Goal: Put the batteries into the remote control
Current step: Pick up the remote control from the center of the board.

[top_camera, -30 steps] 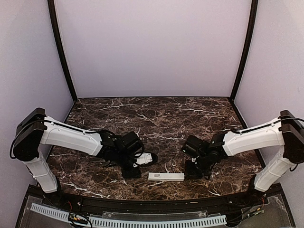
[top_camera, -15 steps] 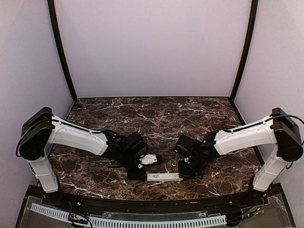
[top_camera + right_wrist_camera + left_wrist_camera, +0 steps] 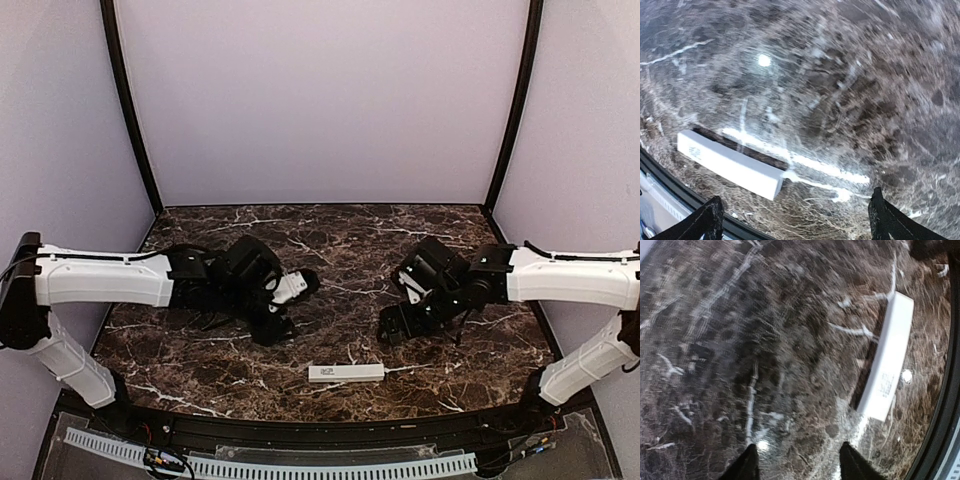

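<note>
I will grab the remote control by its printed end (image 3: 327, 373) (image 3: 698, 151) with my right gripper next. The plain end stays free to hand over to my left gripper.
The remote control (image 3: 346, 373) is a slim white bar lying flat near the table's front edge, with small grey print on its upper face. It also shows in the left wrist view (image 3: 887, 357) and the right wrist view (image 3: 730, 165). My left gripper (image 3: 270, 330) hovers behind and to the left of it, jaws apart (image 3: 799, 462) over bare marble with nothing between them. My right gripper (image 3: 393, 327) hangs behind and to the right of the remote, spread wide (image 3: 797, 217) and empty. Neither gripper touches the remote. The batteries are out of view.
The dark marble table (image 3: 330, 250) is closed in by lilac walls at the back and sides. A black rail (image 3: 320, 428) runs along the front edge just below the remote.
Both arms have drawn back and up from the remote, which stays near the front edge. The right gripper, shut before, now stands wide open.
</note>
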Motion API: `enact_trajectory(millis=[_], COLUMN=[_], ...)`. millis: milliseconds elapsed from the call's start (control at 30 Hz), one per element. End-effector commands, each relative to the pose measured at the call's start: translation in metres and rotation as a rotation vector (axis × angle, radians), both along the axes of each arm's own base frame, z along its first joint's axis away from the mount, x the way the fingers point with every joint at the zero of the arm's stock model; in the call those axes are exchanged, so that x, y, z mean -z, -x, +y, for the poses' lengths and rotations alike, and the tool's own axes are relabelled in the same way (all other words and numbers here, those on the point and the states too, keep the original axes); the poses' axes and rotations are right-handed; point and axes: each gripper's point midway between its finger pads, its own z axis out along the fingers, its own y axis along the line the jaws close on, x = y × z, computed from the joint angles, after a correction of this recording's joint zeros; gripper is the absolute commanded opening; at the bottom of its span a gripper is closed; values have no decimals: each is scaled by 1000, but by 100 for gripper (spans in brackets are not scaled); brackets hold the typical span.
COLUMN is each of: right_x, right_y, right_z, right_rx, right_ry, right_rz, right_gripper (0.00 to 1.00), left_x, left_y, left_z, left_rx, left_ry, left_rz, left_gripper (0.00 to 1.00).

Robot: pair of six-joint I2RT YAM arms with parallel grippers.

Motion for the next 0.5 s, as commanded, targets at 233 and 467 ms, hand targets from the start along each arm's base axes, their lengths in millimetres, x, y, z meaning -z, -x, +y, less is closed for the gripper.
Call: enact_trajectory(millis=[233, 467], right_x=[-46, 7], right_y=[44, 52], right_z=[154, 180], right_rx=[-1205, -1365], right_ry=[-127, -2], right_rz=[-439, -327], right_gripper=[95, 99], left_x=[-129, -134], left_y=[-16, -17], left_z=[36, 62], left_rx=[-265, -343], left_ry=[539, 542], left_rz=[-247, -302], left_gripper=[82, 85])
